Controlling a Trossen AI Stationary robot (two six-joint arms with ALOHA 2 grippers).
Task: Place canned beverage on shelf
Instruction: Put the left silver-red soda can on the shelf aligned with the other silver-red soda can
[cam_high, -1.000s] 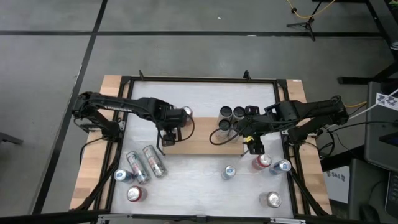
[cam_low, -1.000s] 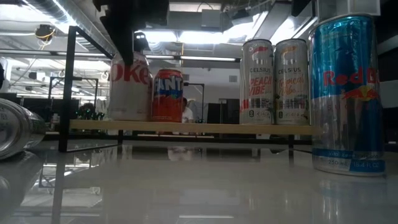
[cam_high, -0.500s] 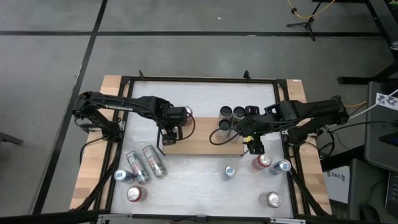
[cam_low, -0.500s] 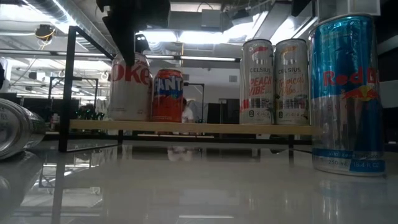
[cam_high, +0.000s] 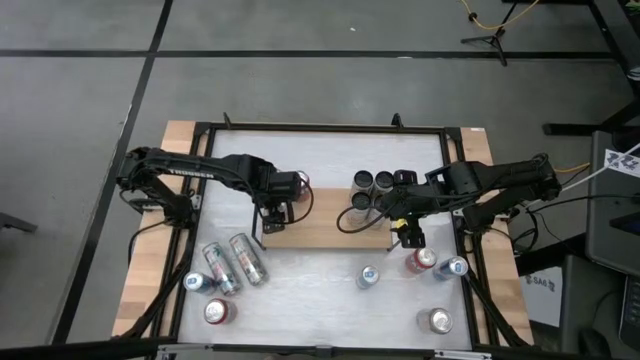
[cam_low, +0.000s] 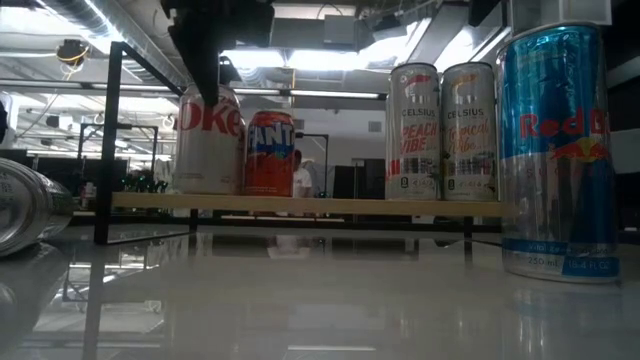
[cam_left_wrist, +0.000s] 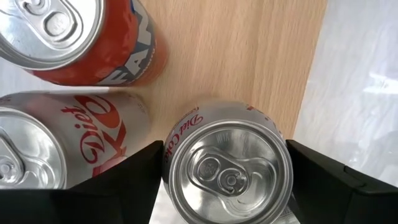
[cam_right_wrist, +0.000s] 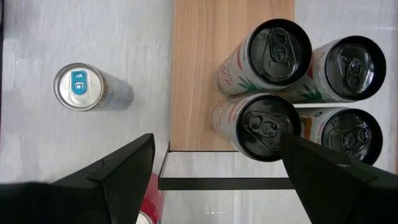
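The Diet Coke can (cam_left_wrist: 227, 171) sits upright on the shelf board and would stay standing there, so I need to open my left gripper.
The shelf (cam_high: 325, 228) is a light wooden board with black end rails. On its left end stand a Fanta can (cam_left_wrist: 81, 37) and two Diet Coke cans. One Diet Coke (cam_left_wrist: 37, 149) stands free on its base. My left gripper (cam_high: 272, 212) is shut on the other (cam_left_wrist: 230, 165). Several black-topped Celsius cans (cam_right_wrist: 273, 93) stand on the shelf's right end. My right gripper (cam_high: 408, 235) hangs open above the shelf's near right corner, over the black rail (cam_right_wrist: 224, 183), with nothing between its fingers. My left gripper pinches the Diet Coke can by its side wall near the top (cam_left_wrist: 171, 146), one finger (cam_left_wrist: 124, 180) on each side. The fingers come from above and point down. The can is upright, its bottom on the shelf board (cam_low: 210, 198).
On the white table, two cans lie on their sides at the near left (cam_high: 235, 262), with upright cans beside them (cam_high: 218, 311). More upright cans stand at the near right (cam_high: 369, 277) (cam_high: 422, 260) (cam_high: 438, 320). A Red Bull can (cam_low: 555, 150) stands close to the low camera.
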